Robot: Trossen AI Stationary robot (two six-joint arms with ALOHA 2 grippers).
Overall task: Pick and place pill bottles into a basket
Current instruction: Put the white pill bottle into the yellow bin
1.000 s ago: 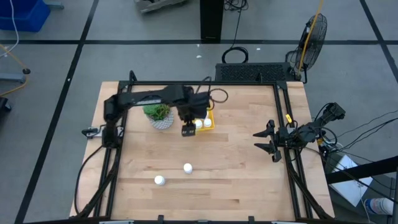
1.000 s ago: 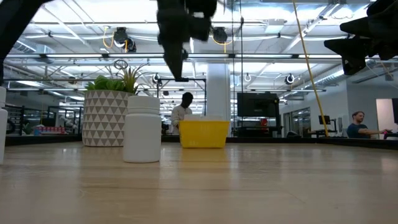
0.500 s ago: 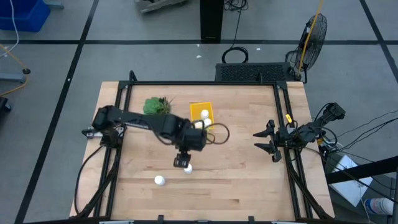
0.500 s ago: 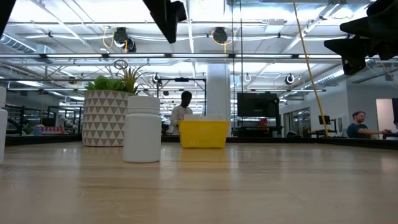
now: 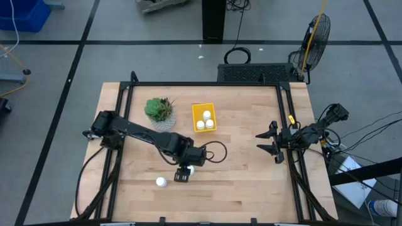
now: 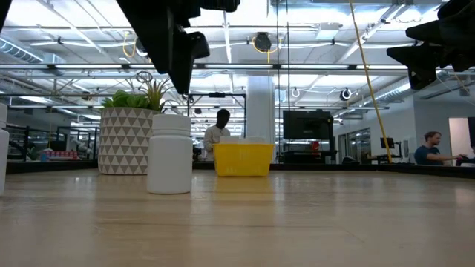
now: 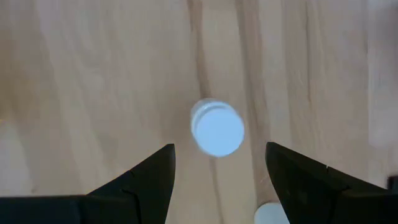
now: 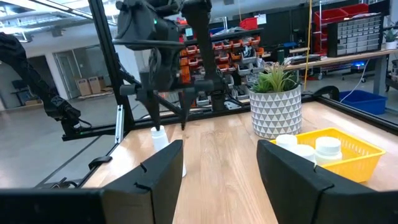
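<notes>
My left gripper should go lower first and then close on the white cap (image 5: 190, 170). Its fingers are high above the cap and would miss it if they closed now.
Two white pill bottles stand upright on the wooden table near its front: one (image 5: 161, 182), the other (image 5: 191, 168) partly under my left gripper (image 5: 182, 175). My left gripper is open and empty above them. In the left wrist view a bottle's cap (image 7: 216, 127) shows below, ahead of the spread fingers, and a second bottle (image 7: 267, 214) shows at the picture's edge. The yellow basket (image 5: 204, 126) at the table's far middle holds three bottles (image 5: 205, 119). My right gripper (image 5: 267, 143) waits open at the right edge.
A green succulent in a patterned pot (image 5: 159, 110) stands left of the basket. In the low view the near bottle (image 6: 169, 153) stands in front of the pot (image 6: 126, 139) and the basket (image 6: 243, 159). A black frame (image 5: 201, 84) runs round the table. People show in the room behind.
My left gripper has gone from over the yellow basket toward the table's near edge and now hangs over the two loose bottles. The bottles, basket and plant have stayed where they were.
</notes>
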